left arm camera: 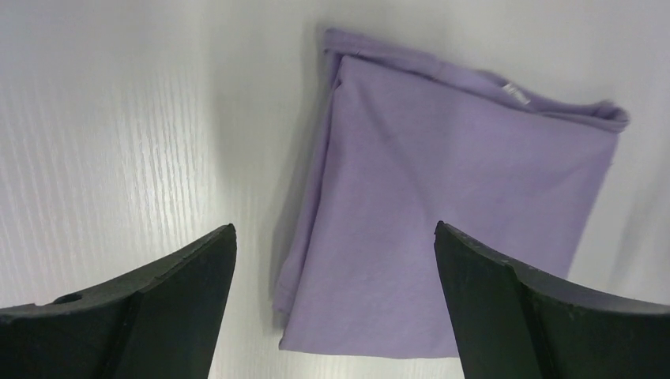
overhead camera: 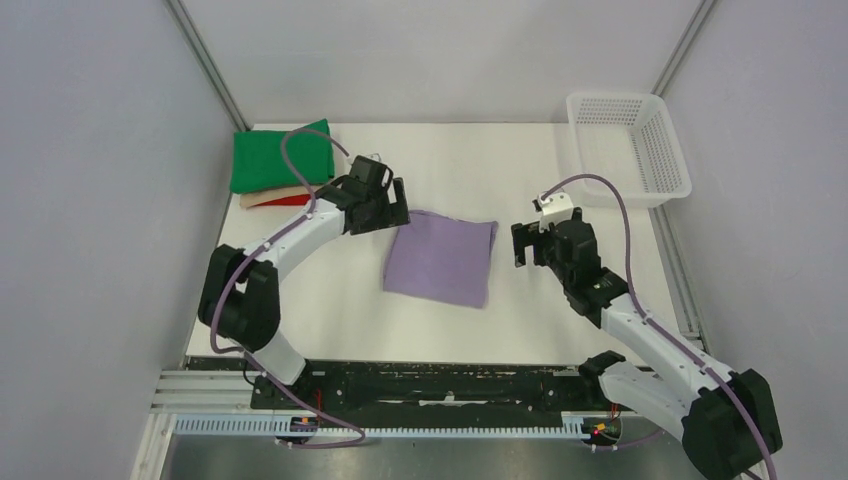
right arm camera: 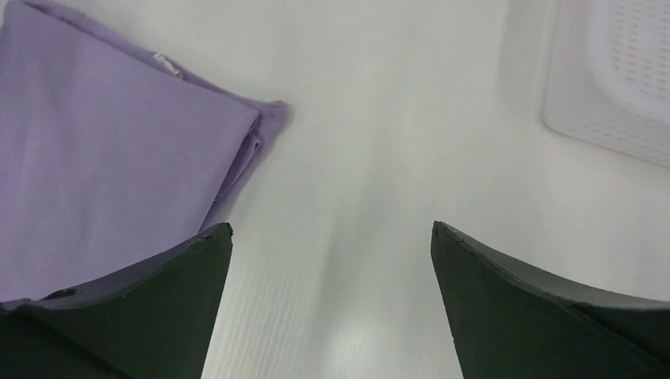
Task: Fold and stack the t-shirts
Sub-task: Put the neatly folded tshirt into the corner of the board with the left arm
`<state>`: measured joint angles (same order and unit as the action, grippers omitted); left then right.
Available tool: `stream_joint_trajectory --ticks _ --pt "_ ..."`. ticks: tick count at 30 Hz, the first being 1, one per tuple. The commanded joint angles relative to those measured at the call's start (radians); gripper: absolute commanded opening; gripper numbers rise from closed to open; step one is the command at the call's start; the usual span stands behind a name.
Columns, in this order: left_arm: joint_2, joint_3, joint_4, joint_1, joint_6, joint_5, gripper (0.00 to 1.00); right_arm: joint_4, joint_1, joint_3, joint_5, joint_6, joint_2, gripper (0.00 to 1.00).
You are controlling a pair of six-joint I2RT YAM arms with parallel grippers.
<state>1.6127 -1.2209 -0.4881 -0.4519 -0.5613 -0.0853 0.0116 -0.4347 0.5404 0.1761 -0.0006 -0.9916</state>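
Note:
I will next use my left gripper to grab the lavender t-shirt's folded side edge nearest the stack (overhead camera: 393,253) (left arm camera: 314,189), layers together, to stack the t-shirt still folded.
The lavender t-shirt (overhead camera: 441,258) lies folded into a rough square at the table's middle; it also shows in the left wrist view (left arm camera: 442,213) and the right wrist view (right arm camera: 103,166), white neck label at its far edge. The folded green t-shirt (overhead camera: 278,156) tops a stack at the back left, with beige (overhead camera: 252,199) and red (overhead camera: 285,200) edges under it. My left gripper (overhead camera: 392,213) is open and empty above the lavender shirt's left corner (left arm camera: 335,237). My right gripper (overhead camera: 520,245) is open and empty over bare table just right of the shirt (right arm camera: 332,233).
A white mesh basket (overhead camera: 628,148) stands at the back right corner, its corner visible in the right wrist view (right arm camera: 608,79). Grey walls enclose the white table (overhead camera: 340,300) on three sides. The arm bases and a black rail run along the near edge.

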Motion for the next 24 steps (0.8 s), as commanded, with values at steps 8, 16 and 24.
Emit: stream_joint_trajectory --ticks 8,16,24 --pt "0.152 0.037 0.020 -0.024 0.040 0.123 0.91 -0.085 0.001 -0.083 0.210 -0.001 0.178 0.98" --pt "0.253 0.022 0.007 -0.070 0.023 0.113 0.73 -0.105 0.001 -0.100 0.219 0.000 0.192 0.98" --pt "0.350 -0.054 -0.084 -0.135 0.015 -0.020 0.54 -0.107 0.001 -0.100 0.211 -0.001 0.179 0.98"
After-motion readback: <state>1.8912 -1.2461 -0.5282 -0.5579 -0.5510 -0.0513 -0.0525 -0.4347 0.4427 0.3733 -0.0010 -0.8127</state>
